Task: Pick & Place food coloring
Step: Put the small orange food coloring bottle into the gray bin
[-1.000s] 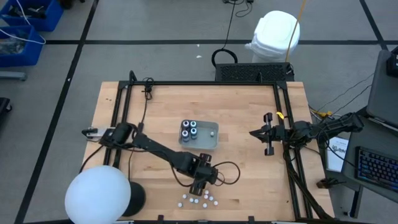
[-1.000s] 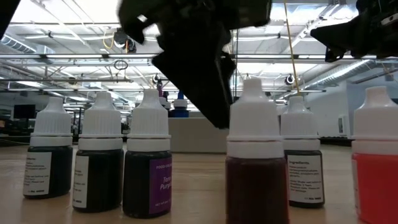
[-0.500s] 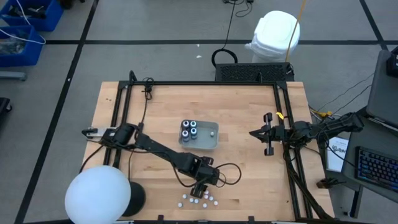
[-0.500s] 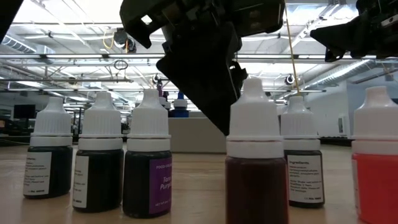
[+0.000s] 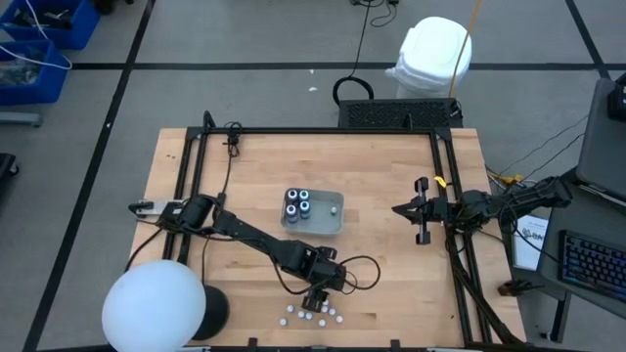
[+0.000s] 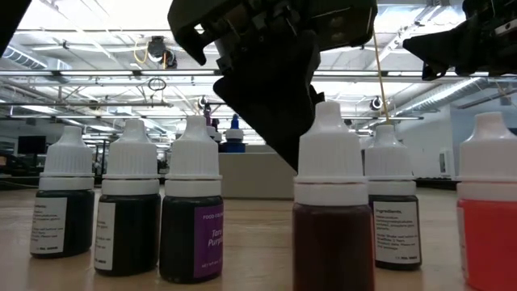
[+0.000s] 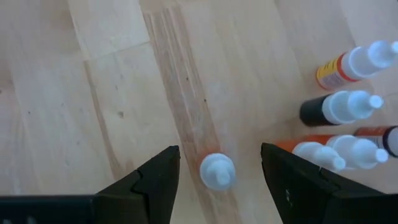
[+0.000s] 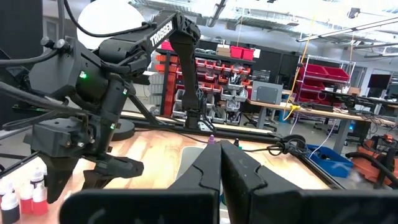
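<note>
My fingers reach down beside the bottle's white cap [image 7: 217, 171] in the left wrist view. My left gripper should close on the bottle now, as it would hold the bottle.
Several food coloring bottles with white caps [image 5: 313, 315] stand loose near the table's near edge; the low view shows them in a row [image 6: 194, 210]. More bottles [image 5: 297, 205] stand in the left end of a grey tray [image 5: 333, 223] at mid-table. My left gripper [image 5: 313, 299] hangs open over the loose group, slanting down. In the left wrist view its fingers [image 7: 217, 152] stand on either side of one white-capped bottle [image 7: 217, 171] without touching it. My right gripper [image 5: 397, 209] waits shut at the table's right side, nothing in it.
Other loose bottles, orange, dark and red [image 7: 339, 107], stand close beside the one between the fingers. A black frame rail [image 5: 196, 176] runs along the table's edges. A cable [image 5: 362, 274] loops off the left wrist. A white globe lamp [image 5: 155, 308] sits at the near left corner.
My left gripper has tipped a little steeper and settled slightly lower toward the loose bottles at the near edge, staying open. The bottles have not moved.
</note>
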### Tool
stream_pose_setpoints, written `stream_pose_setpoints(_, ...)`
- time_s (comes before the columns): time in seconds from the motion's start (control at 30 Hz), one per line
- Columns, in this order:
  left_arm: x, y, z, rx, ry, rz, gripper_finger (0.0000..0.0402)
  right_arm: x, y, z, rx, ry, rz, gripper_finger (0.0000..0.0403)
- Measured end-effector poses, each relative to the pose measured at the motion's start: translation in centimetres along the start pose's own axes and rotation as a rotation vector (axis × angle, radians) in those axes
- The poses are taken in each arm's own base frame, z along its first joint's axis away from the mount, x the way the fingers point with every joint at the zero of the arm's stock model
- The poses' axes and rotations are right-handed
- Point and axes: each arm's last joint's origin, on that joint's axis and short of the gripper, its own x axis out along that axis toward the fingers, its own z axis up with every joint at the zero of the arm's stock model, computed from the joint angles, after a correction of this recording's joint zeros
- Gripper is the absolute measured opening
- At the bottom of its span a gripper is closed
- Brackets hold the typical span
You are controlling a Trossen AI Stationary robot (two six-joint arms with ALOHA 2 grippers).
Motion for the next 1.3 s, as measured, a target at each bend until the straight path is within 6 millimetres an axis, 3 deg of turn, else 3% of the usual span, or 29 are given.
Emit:
stream_pose_setpoints(0.37, 0.0, 0.0, 0.0, -0.003, 0.005, -0.006, 0.022, 0.0, 0.0, 0.0, 0.0, 0.0, 0.0, 0.0)
stream_pose_setpoints(0.83, -0.2, -0.1, -0.2, 0.037, 0.026, -0.007, 0.0078, 0.0, 0.0, 0.0, 0.0, 0.0, 0.0, 0.0)
stream_pose_setpoints(1.0, -2.7, 0.0, 0.5, 0.067, -0.009, -0.006, 0.0063, 0.0, 0.0, 0.0, 0.0, -0.001, 0.0, 0.0)
stream_pose_setpoints(1.1, -5.3, 0.1, 1.0, 0.09, -0.036, 0.016, 0.0063, 0.0, 0.0, 0.0, 0.0, -0.001, 0.0, 0.0)
stream_pose_setpoints(1.3, -11.5, 1.5, 1.9, 0.109, -0.132, 0.224, 0.0074, 0.0, 0.0, 0.0, 0.0, -0.002, -0.001, 0.0)
